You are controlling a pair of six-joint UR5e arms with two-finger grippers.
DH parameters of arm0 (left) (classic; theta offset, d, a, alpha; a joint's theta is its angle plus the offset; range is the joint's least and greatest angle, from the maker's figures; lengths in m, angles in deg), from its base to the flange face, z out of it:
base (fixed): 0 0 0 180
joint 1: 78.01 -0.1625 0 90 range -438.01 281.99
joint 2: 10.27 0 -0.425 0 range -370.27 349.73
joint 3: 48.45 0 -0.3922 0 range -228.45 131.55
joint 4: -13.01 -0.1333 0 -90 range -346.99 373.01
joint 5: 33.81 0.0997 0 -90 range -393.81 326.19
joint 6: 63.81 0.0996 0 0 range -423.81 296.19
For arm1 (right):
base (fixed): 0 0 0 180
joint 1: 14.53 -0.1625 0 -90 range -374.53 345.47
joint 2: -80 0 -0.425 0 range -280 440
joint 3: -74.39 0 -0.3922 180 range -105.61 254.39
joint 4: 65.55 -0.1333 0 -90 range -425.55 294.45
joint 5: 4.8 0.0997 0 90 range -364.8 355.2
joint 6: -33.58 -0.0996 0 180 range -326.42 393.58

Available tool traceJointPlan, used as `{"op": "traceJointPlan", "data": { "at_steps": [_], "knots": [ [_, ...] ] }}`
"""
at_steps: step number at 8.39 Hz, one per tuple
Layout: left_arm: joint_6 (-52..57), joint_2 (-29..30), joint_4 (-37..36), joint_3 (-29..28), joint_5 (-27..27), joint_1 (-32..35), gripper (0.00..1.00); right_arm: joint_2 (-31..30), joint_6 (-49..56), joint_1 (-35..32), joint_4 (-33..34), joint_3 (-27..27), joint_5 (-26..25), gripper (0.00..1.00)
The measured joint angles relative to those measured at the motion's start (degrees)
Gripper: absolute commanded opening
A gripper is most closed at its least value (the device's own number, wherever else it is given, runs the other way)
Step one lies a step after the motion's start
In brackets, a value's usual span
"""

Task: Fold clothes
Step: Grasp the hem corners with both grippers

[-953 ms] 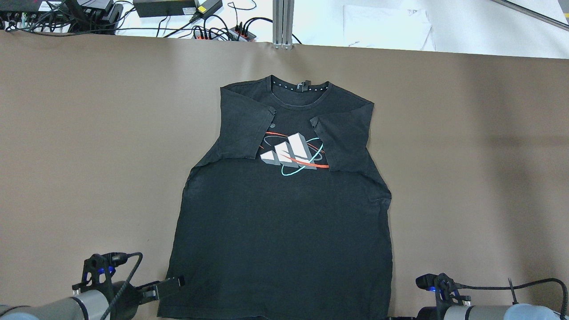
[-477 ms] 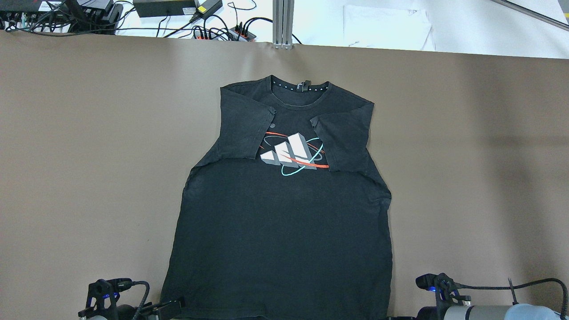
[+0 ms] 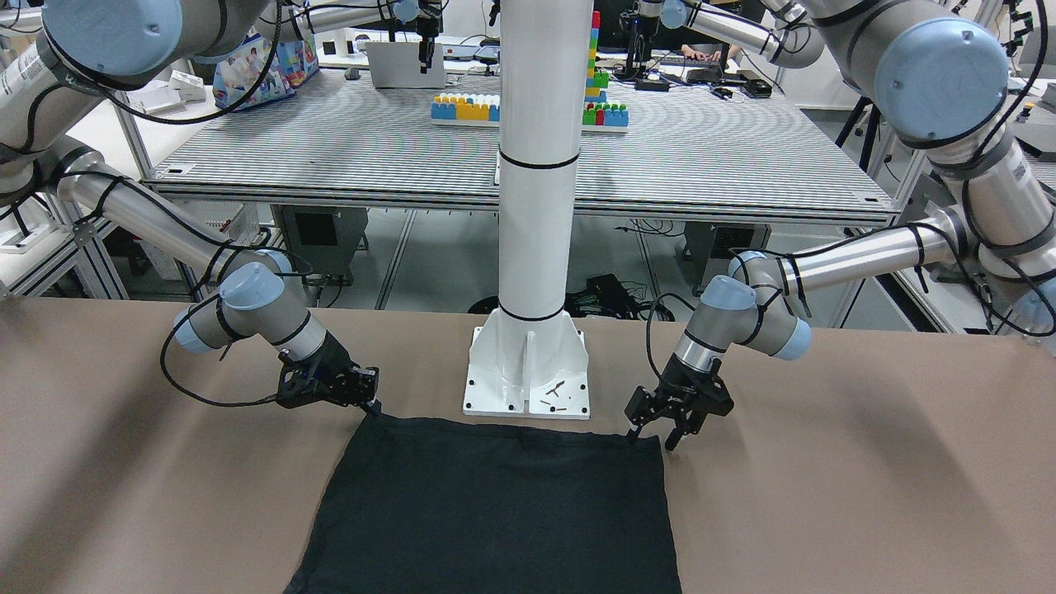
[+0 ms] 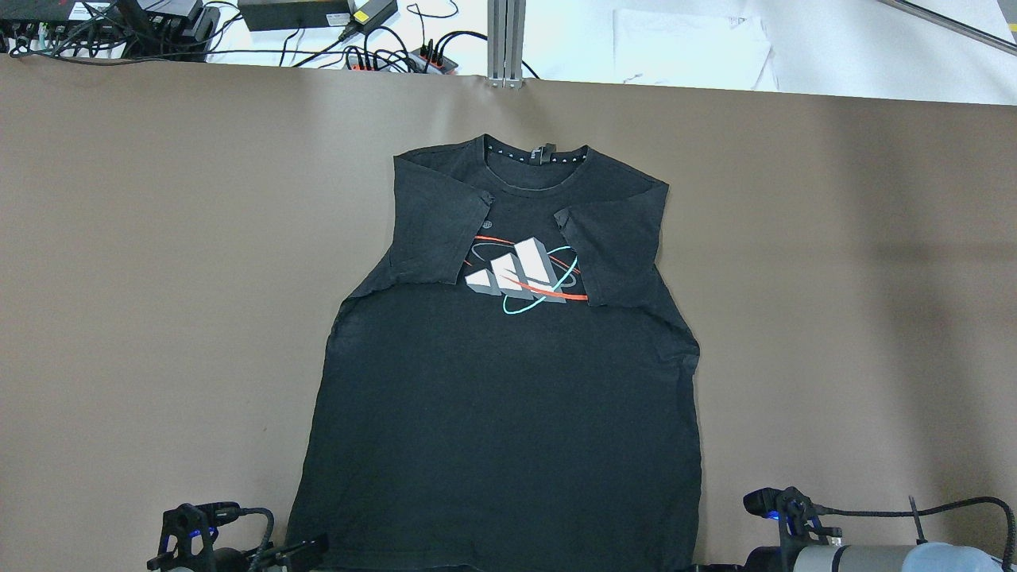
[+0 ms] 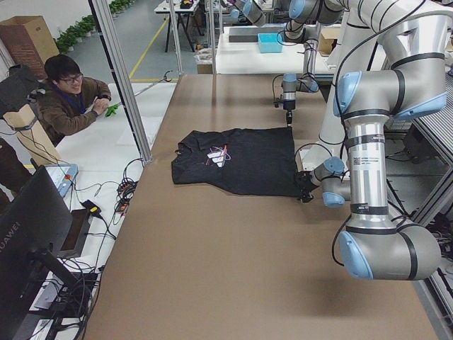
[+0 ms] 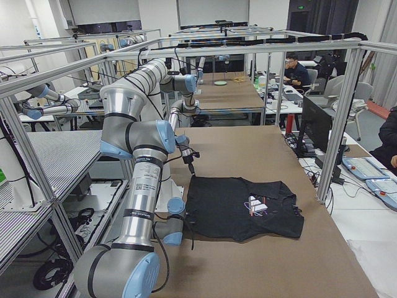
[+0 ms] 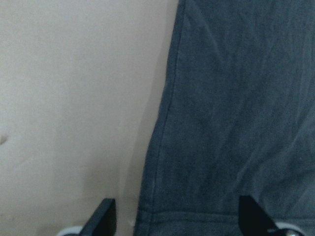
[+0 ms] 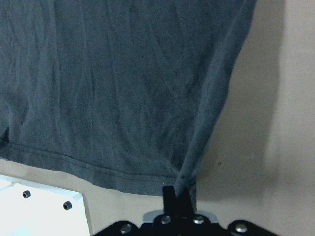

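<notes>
The shirt's bottom half needs to be folded over. My left gripper should next grab the shirt's hem corner at the side seam.
The clothes are one black T-shirt lying flat on the brown table, collar at the far side, both sleeves folded in beside its white three-stripe logo. Its hem faces the robot. My left gripper is open at the hem's left corner. In the left wrist view its fingertips stand wide apart with the hem corner between them. My right gripper is at the hem's other corner. In the right wrist view it is shut, pinching that corner of the shirt.
The robot's white pedestal stands just behind the hem. Cables and power strips lie beyond the table's far edge. An operator sits beside the far end. Bare brown table lies on both sides of the shirt.
My left gripper has moved back toward the robot, from beside the shirt's lower left side to its hem corner. The shirt and the right arm have not visibly moved.
</notes>
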Motion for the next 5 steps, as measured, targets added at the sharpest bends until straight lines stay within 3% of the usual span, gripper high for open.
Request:
{"op": "traceJointPlan", "data": {
  "at_steps": [1,5],
  "knots": [
    [0.0,0.1,0.0,-0.4,0.0,0.0,0.0,0.0,0.0,0.0,0.0,0.0,0.0,0.0],
    [0.1,0.5,-0.1,-0.2,-0.3,0.0,0.0,0.0,0.0,-0.1,0.0,0.0,-0.1,0.0]
  ]
}}
